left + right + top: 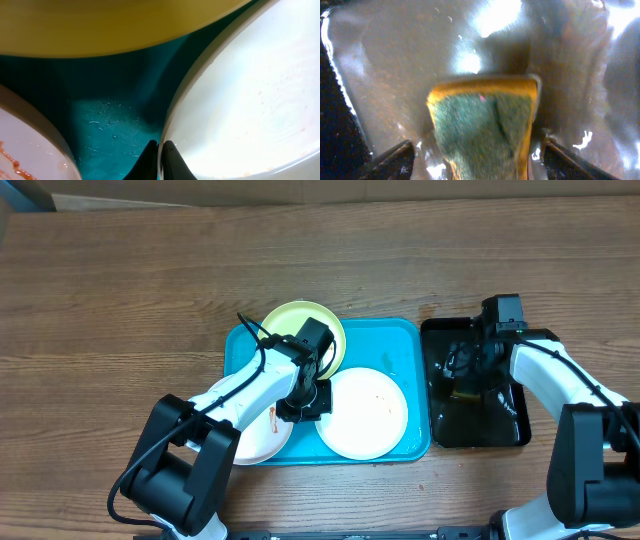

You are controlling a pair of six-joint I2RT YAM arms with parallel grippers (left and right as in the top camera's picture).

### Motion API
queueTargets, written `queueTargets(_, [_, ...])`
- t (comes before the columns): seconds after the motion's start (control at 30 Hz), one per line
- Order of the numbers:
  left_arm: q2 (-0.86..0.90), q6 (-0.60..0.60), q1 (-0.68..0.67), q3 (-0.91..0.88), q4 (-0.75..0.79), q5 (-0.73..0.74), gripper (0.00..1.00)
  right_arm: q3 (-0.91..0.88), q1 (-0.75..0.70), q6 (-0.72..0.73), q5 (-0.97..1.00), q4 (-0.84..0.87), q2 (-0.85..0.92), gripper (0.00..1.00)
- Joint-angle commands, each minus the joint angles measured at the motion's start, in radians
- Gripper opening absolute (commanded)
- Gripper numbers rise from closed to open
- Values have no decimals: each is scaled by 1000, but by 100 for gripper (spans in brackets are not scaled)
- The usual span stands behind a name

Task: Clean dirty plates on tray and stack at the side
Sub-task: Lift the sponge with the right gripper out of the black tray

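Note:
My right gripper closes on the sponge's near part next, since that part lies between its open fingers. Closing now would catch the sponge.
The turquoise tray (405,340) holds three plates. The lime-green plate (290,320) lies at the back left. A white plate with red smears (262,432) lies at the front left, partly under my left arm. A second white plate (370,415) with faint orange specks lies at the right. My left gripper (305,405) is shut on the left rim of this right white plate (250,100), one finger on each side of the rim (160,160). The left wrist view also shows the lime plate (125,25), the smeared plate (25,145) and the tray floor (110,100).
A narrow black tray (500,425) with water stands right of the turquoise tray. A yellow-and-green sponge (482,125) lies in it on the wet floor (395,60). My right gripper (480,160) is open, its fingers straddling the sponge (465,393).

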Motion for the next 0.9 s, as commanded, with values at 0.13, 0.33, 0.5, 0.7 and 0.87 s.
queueTargets(0.13, [5,8,-3,20,0,13,8,-3,-3,-13,9,5,3,39])
queueTargets(0.33, [5,8,-3,20,1,13,8,-1,-3,-13,9,-3,3,4])
queueTargets(0.5, [5,8,-3,20,1,13,8,125,-3,-13,9,-151,-13,4])
queueTargets(0.7, [5,8,-3,20,3,13,6,207,11,14,10,-269,-64,4])
queueTargets(0.87, [5,-18,-3,20,19,13,6,206,38,33,101,-306,-70,4])
